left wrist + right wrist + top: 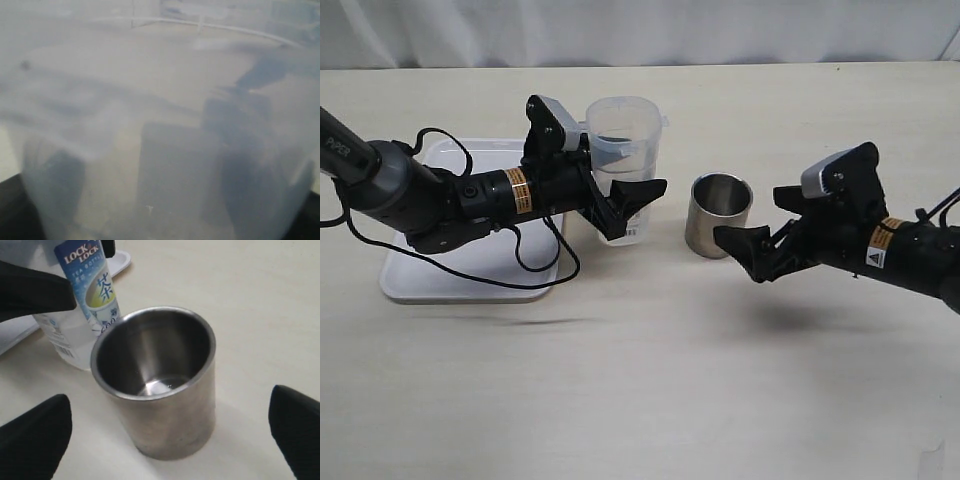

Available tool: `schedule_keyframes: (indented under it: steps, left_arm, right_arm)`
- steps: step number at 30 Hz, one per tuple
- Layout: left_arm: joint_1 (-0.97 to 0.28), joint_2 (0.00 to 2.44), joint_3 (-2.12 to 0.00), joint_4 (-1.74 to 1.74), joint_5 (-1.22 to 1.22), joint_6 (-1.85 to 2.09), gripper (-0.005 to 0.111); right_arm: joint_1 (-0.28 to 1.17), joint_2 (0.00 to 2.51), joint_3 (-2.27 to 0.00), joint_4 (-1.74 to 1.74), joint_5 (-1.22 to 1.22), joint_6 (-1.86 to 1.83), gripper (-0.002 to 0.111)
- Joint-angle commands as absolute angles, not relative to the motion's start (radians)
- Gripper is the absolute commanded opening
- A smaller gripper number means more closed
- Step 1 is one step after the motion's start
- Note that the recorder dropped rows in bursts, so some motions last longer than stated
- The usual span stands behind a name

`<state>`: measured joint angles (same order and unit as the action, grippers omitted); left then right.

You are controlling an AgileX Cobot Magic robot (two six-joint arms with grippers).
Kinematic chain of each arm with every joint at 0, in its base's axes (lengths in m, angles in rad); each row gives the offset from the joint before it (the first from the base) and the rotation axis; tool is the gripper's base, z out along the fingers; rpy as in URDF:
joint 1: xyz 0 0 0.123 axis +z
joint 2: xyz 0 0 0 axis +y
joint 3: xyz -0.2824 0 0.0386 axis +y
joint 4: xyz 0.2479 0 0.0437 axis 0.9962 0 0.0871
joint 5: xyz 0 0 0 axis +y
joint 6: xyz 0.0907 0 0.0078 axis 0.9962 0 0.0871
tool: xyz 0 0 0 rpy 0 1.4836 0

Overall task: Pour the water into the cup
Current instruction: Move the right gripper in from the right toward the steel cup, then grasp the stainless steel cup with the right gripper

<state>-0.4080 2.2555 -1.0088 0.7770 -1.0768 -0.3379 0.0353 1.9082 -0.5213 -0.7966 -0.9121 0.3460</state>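
Note:
Next, my right gripper grips the cup around its round body (pixel 167 422) to hold the steel cup steady for the water.
The steel cup (pixel 720 213) stands upright on the table; in the right wrist view (pixel 155 385) a small shiny film of water (pixel 162 385) lies at its bottom. My right gripper (pixel 752 216) is open, its fingers (pixel 40 435) wide on either side of the cup and not touching it. My left gripper (pixel 625 170) has its jaws on both sides of the tall translucent plastic container (pixel 620 150), which stands upright left of the cup. The container fills the left wrist view (pixel 160 125), so the jaws' contact is blurred.
A white tray (pixel 470 270) lies under my left arm, left of the container. The container's blue label (pixel 95 285) faces the cup. The back edge of the table runs along a pale wall (pixel 640 30).

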Motion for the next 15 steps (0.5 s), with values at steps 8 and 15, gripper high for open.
schedule_keyframes:
  steps: [8,15]
  left_arm:
    - [-0.408,2.257,-1.014,0.757,-1.128,-0.344,0.0]
    - [-0.408,2.257,-1.014,0.757,-1.128,-0.344,0.0]
  right_arm:
    - [0.039,2.047,-0.617,-0.837,-0.998,0.325,0.102]
    - [0.095,2.115,-0.681,-0.844,-0.996,0.298,0.102]
